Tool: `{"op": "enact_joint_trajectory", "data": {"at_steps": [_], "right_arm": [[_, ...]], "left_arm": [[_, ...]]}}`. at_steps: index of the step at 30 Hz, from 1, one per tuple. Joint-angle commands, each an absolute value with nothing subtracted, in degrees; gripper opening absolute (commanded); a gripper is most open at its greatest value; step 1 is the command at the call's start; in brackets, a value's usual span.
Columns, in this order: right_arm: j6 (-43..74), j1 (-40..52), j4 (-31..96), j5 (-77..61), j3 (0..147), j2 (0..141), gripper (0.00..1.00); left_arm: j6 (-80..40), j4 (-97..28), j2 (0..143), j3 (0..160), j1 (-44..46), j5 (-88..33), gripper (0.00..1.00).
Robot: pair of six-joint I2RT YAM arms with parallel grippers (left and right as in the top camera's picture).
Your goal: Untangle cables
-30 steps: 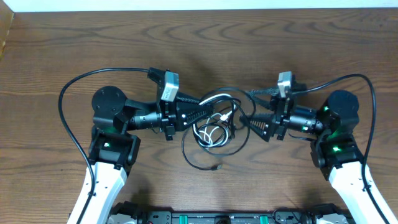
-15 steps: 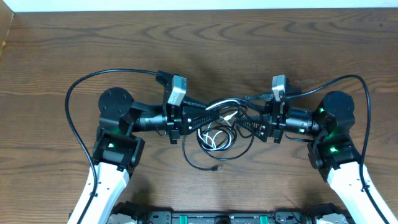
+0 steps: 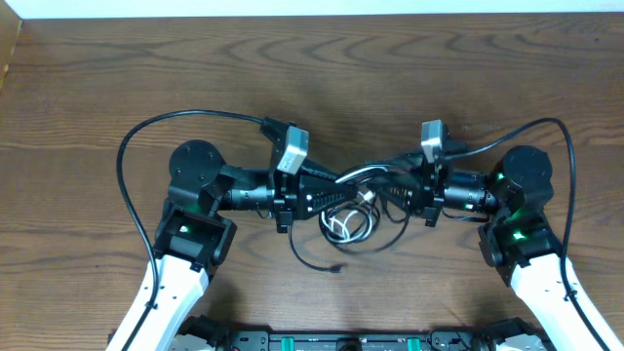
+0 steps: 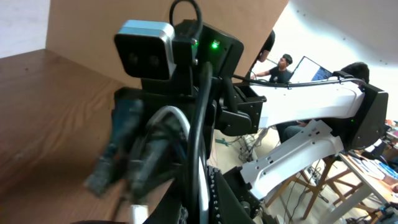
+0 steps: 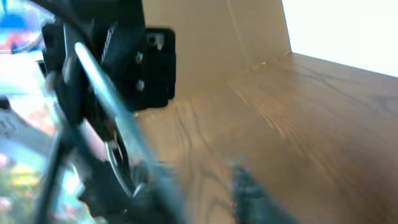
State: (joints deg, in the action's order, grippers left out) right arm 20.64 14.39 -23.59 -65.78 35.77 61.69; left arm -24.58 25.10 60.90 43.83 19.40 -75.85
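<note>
The black and white loops hang from my left gripper's fingers and my right gripper is closing on them, so it is nearly time for the left to open. Once the left lets go, the cables will hang from my right gripper.
The cables [image 3: 348,223] hang from my left gripper in a small tangle of black and white loops above the table's middle, and one black loop trails toward the front edge. My left gripper [image 3: 342,191] points right into the tangle, shut on the cables. In the left wrist view a black strand and a pale strand of the cables [image 4: 200,127] rise from my left gripper [image 4: 203,200]. My right gripper [image 3: 388,191] faces it, tip in the tangle. In the right wrist view the right gripper [image 5: 208,193] is blurred; its fingers [image 5: 254,188] stand a little apart over bare wood, with a cable strand [image 5: 102,87] left of them.
Thick black arm cables [image 3: 132,161] arc out behind each arm. A black rail [image 3: 322,341] runs along the front edge. Open wood table [image 3: 322,68] lies beyond the grippers. A cardboard edge [image 3: 8,49] sits at the far left.
Both arms have moved inward, so the grippers nearly meet over the tangle. The right jaws have narrowed from wide open. The cable loops have bunched up tighter.
</note>
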Motion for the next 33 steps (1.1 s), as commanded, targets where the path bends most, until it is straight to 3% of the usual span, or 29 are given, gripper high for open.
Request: {"op": "enact_joint_trajectory", "data": {"at_steps": [1,4,5,7,8,9,11,21,33], "right_arm": [[20.5,14.7,-23.6,-64.8,35.9,61.2,0.01],[20.6,14.7,-23.6,-64.8,35.9,61.2,0.01],[20.7,14.6,-23.6,-64.6,35.9,61.2,0.01],[21.3,14.2,-23.6,-63.9,35.9,61.2,0.01],[22.1,13.8,-23.6,-63.2,35.9,61.2,0.01],[22.9,13.1,-23.6,-62.6,35.9,61.2,0.01],[24.7,11.4,-23.6,-61.6,35.9,61.2,0.01],[35.3,-0.1,-23.6,-61.9,35.9,61.2,0.01],[38.0,-2.6,-23.9,-65.1,35.9,61.2,0.01]], "left_arm": [[-24.2,25.6,61.6,45.2,20.1,-75.8,0.07],[-24.2,25.6,62.2,45.2,20.1,-75.7,0.08],[-24.2,25.6,62.3,45.2,20.1,-75.5,0.13],[-24.2,25.6,62.5,45.2,20.1,-75.5,0.31],[-24.2,25.6,62.5,45.2,20.0,-75.6,0.47],[-24.2,25.6,62.5,45.2,19.9,-75.6,0.75],[-24.2,25.6,62.5,45.2,19.9,-75.6,0.83],[-24.2,25.5,62.5,45.2,19.7,-75.6,0.87],[-23.8,25.5,62.5,45.2,19.7,-75.4,0.88]]}}
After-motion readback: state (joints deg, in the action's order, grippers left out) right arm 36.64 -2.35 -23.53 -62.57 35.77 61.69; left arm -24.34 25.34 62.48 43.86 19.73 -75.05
